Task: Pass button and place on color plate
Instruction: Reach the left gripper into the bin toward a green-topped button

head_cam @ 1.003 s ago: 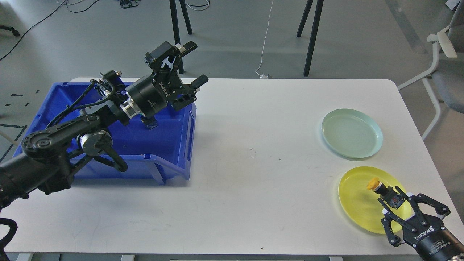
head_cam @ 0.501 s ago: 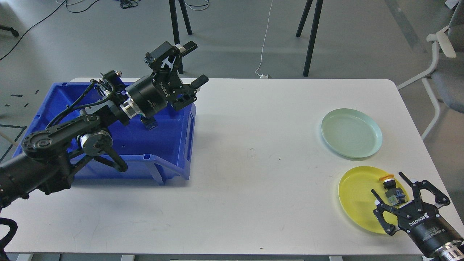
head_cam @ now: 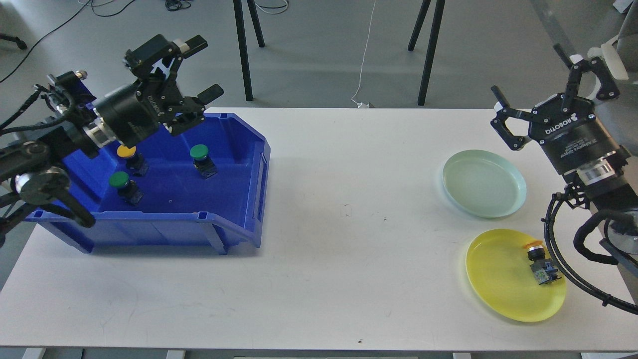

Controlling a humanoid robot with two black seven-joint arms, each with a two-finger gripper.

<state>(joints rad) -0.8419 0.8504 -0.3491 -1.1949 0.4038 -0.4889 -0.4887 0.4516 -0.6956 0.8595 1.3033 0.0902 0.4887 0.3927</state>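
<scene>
Next, my left gripper grips the green push button by its green cap point(head_cam: 119, 179), so the green push button's dark body point(head_cam: 131, 194) stays free for the handover.
A yellow-capped button point(head_cam: 539, 261) lies on its side on the yellow plate point(head_cam: 498, 289) at the front right. A pale green plate point(head_cam: 483, 183) lies behind it, bare. In the blue bin point(head_cam: 234, 199) at the left stand a yellow button point(head_cam: 128, 153) and two green buttons point(head_cam: 201, 155) point(head_cam: 121, 183). My left gripper point(head_cam: 199, 67) is open and empty above the bin's back edge. My right gripper point(head_cam: 533, 75) is open and empty, raised above the table's far right, beyond the green plate.
Black stand legs point(head_cam: 428, 50) and a white cable stand on the floor behind the table. A grey chair point(head_cam: 618, 99) is at the far right. The white table point(head_cam: 349, 214) is bare between the bin and the plates.
My right gripper has let go of the yellow button on the yellow plate and risen back to the far right. My left arm has pulled back left, uncovering the buttons in the bin.
</scene>
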